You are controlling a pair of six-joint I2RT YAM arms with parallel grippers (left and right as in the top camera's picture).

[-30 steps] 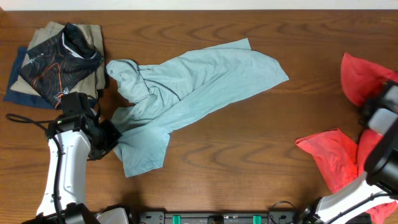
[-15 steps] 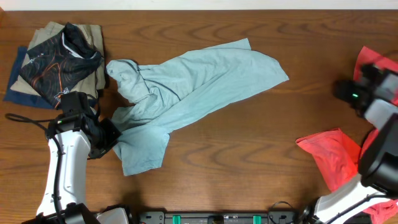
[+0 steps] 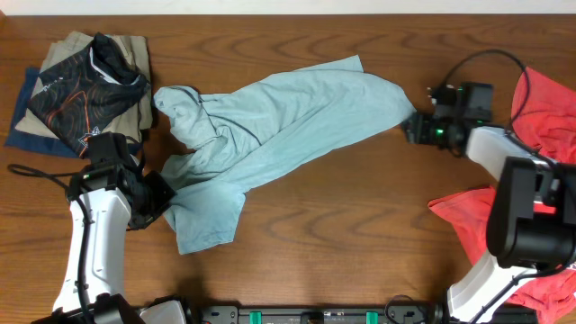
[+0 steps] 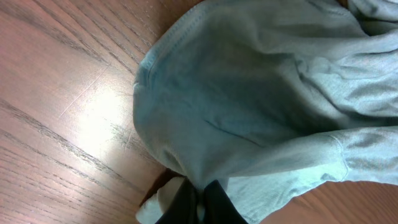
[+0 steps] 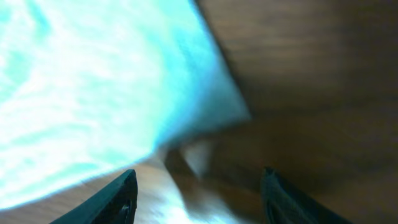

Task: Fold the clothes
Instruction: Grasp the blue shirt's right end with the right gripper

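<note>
The robot should next grab the light blue shirt's loose corner (image 3: 408,110) (image 5: 222,114) with its right gripper, opposite the shirt's edge in the left gripper, to stretch the shirt flat for folding.
A light blue shirt (image 3: 279,126) lies crumpled and stretched across the middle of the table. My left gripper (image 3: 160,196) is shut on the shirt's lower left edge, and the pinched cloth fills the left wrist view (image 4: 249,93) with the jaws (image 4: 202,202) closed on it. My right gripper (image 3: 416,128) is open and empty just beside the shirt's right corner. The right wrist view shows that corner (image 5: 106,87) blurred ahead of the spread fingers (image 5: 199,193).
A stack of folded clothes (image 3: 85,90) sits at the back left. Red garments (image 3: 490,229) lie at the right edge, with more red cloth (image 3: 544,103) behind my right arm. The wood table (image 3: 342,225) shows in front of the shirt.
My right arm has swung left from the right edge to the shirt's right corner. My left gripper and the shirt have not moved.
</note>
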